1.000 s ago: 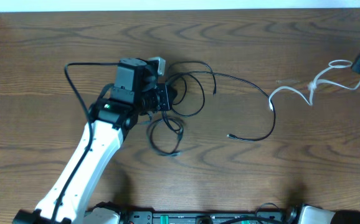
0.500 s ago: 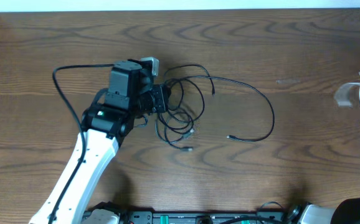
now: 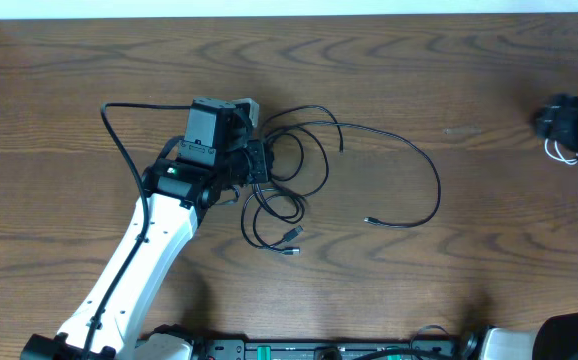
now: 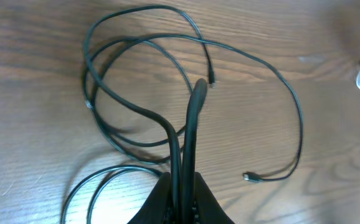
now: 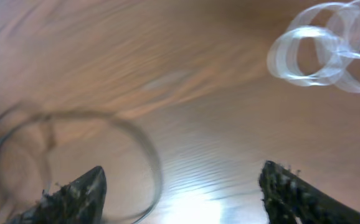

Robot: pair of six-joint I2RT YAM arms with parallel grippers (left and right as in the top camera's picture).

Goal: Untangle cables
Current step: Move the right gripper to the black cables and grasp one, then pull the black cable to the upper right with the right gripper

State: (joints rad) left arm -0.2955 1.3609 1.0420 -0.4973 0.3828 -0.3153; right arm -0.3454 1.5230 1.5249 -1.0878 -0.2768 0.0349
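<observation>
My right gripper grabs a single piece of the black cable's (image 3: 374, 130) (image 5: 93, 115) loose loops next, apart from my left gripper's doubled piece, to pull the tangle apart.
The long black cable (image 3: 409, 150) lies in loose loops mid-table, one small plug end (image 3: 369, 219) lying free. My left gripper (image 3: 259, 160) is shut on a doubled strand of that black cable (image 4: 189, 124), which runs up from between the fingertips (image 4: 183, 182). The white cable (image 5: 317, 56) lies coiled in small blurred loops at the far right, apart from the black one; only a bit of this white cable (image 3: 557, 152) peeks out beside my right gripper (image 3: 575, 122). In the wrist view the right gripper (image 5: 180, 186) is open, with table and part of a black cable loop showing between its fingers.
The left arm (image 3: 139, 260) reaches in from the bottom left, with its own thick black wire (image 3: 119, 140) arching beside it. The table's back edge (image 3: 289, 14) runs along the top. The right wrist view is motion-blurred.
The white cable has been drawn right, out of the black tangle. My right gripper opened and let it go. The left gripper kept its grip while the black loops shifted slightly.
</observation>
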